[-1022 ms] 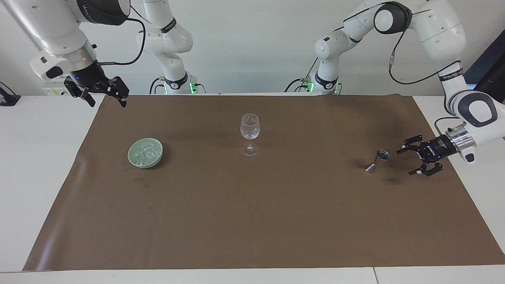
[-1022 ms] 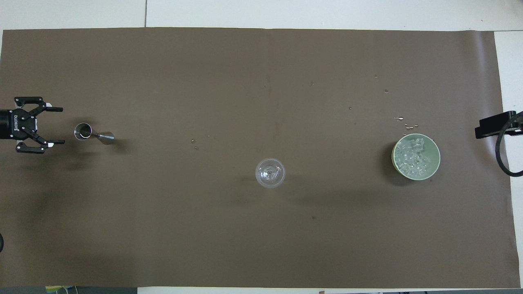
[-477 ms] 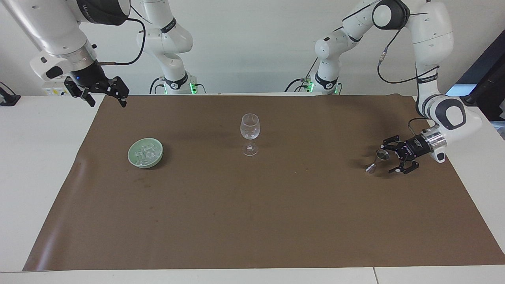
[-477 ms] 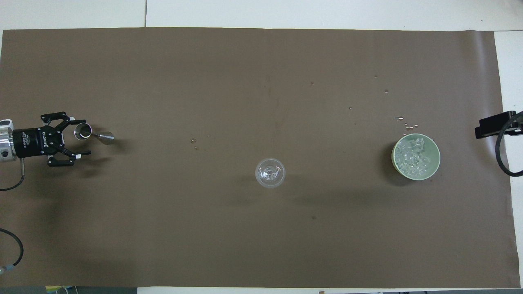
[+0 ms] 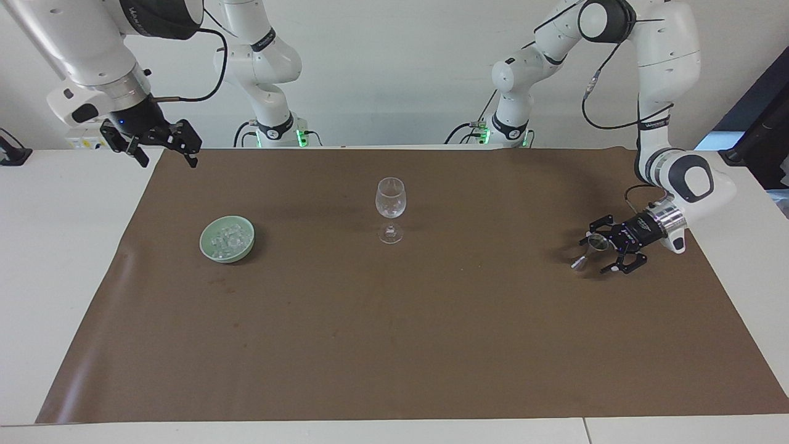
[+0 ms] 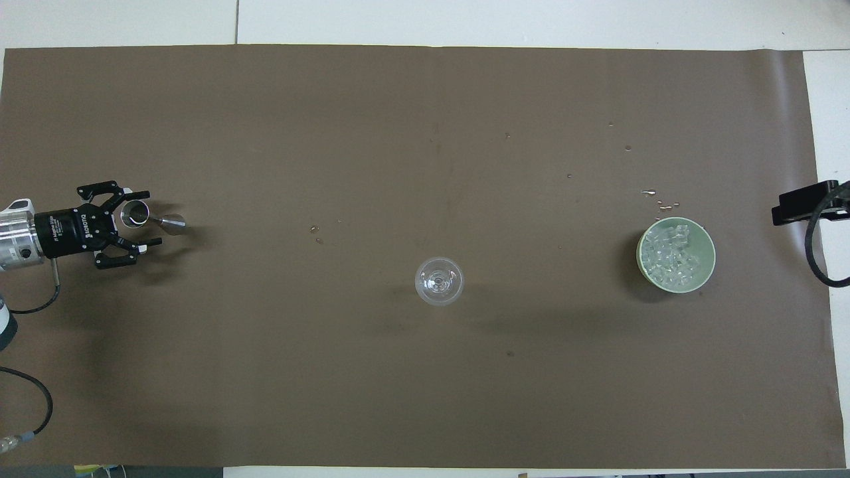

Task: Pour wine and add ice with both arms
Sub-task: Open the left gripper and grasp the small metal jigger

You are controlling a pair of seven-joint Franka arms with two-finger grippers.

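Note:
The jigger's narrow waist sits between both fingers of my left gripper above the brown mat, so my left gripper closes on it next.
A small steel jigger [image 5: 590, 250] [image 6: 143, 216] stands on the brown mat at the left arm's end. My left gripper [image 5: 593, 253] [image 6: 149, 219] is low and level, open, with the jigger's narrow waist between its fingers. No wine shows, and I cannot tell whether the jigger holds any. A clear stemmed glass [image 5: 390, 200] [image 6: 439, 281] stands upright mid-mat. The ice [image 5: 227, 237] [image 6: 674, 255] fills a pale green bowl [image 5: 228, 258] [image 6: 640, 259] toward the right arm's end. My right gripper [image 5: 161, 148] waits raised and open over the mat's side edge.
The brown mat [image 5: 394, 345] [image 6: 398, 119] covers most of the white table [image 5: 55, 259]. A few water drops [image 6: 657, 196] lie on the mat just farther from the robots than the bowl. A black piece of the right arm's hand [image 6: 807, 202] juts in at the view's edge.
My left gripper has travelled in along the mat toward the jigger and now straddles its narrow waist, its fingers slightly narrower. The right arm, glass and bowl have not moved.

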